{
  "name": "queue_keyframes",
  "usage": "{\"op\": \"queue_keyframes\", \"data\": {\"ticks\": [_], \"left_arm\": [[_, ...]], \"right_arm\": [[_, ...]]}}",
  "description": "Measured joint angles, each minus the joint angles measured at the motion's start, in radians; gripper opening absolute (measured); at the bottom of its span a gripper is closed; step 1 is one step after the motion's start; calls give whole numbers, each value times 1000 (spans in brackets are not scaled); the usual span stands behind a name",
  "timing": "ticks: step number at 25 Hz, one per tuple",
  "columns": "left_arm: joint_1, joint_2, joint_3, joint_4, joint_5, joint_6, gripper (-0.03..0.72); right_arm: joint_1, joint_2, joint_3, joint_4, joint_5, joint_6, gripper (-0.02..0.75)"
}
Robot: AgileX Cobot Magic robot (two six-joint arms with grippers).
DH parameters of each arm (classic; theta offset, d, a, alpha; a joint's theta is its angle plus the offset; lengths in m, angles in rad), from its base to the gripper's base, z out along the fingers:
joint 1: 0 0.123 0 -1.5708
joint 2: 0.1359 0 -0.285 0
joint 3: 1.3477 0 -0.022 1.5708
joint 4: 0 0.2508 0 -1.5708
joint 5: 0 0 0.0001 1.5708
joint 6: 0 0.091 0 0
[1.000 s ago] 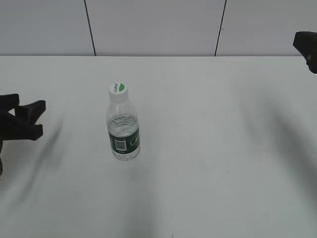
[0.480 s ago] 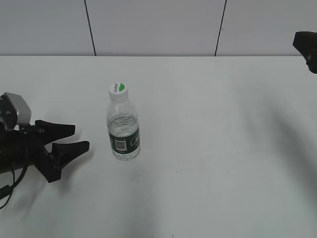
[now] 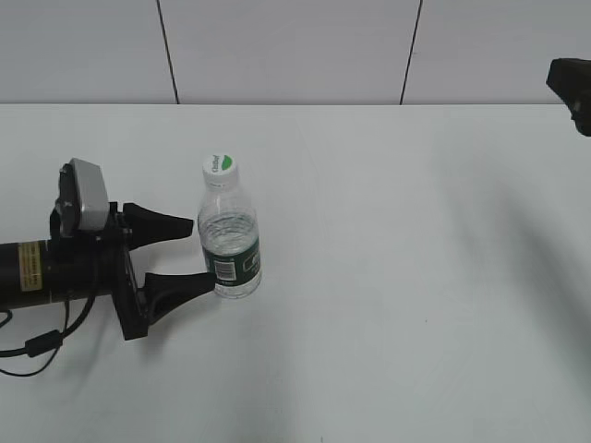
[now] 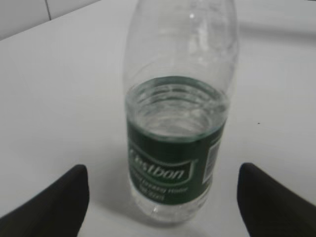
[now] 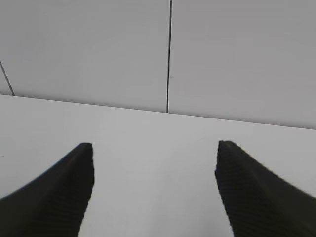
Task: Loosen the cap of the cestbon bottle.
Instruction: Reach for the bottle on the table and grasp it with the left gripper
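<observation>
Next, I need to grab the cestbon bottle with my left gripper by its labeled lower body (image 3: 232,261). That will hold the bottle steady while its cap (image 3: 221,168) is loosened.
The cestbon bottle (image 3: 230,249) stands upright on the white table, clear and ribbed with a dark green label; it fills the left wrist view (image 4: 178,133). Its white cap (image 3: 220,167) with a green mark sits on the neck. My left gripper (image 3: 196,252) is open, lying level with the table, its two fingertips just left of the bottle's body, one tip behind it and one in front; the bottle stands just ahead of the open jaws (image 4: 163,180). My right gripper (image 5: 154,148) is open and empty; only part of that arm shows at the far right edge (image 3: 571,90).
The white table (image 3: 416,277) spreads to the right and front of the bottle. A white panelled wall (image 3: 295,46) with dark seams stands behind the table's far edge.
My left gripper has moved right from the left edge until its open fingertips reach the bottle. The bottle and the right arm have not moved.
</observation>
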Motion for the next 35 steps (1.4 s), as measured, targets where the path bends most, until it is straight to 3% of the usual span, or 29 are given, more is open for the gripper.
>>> {"op": "queue_keyframes", "data": {"ticks": [3, 9, 20, 26, 35], "left_arm": [[-61, 0, -17, -62, 0, -1, 554], [-117, 5, -62, -133, -1, -1, 557], [-126, 78, -67, -149, -1, -1, 543], [-127, 78, -67, -150, -1, -1, 409], [-127, 78, -67, -150, -2, -2, 374]], "right_arm": [[0, 0, 0, 0, 0, 9, 591], [0, 0, 0, 0, 0, 18, 591], [0, 0, -31, 0, 39, 19, 591], [0, 0, -157, 1, 279, 19, 588], [0, 74, -447, 11, 838, 19, 586]]}}
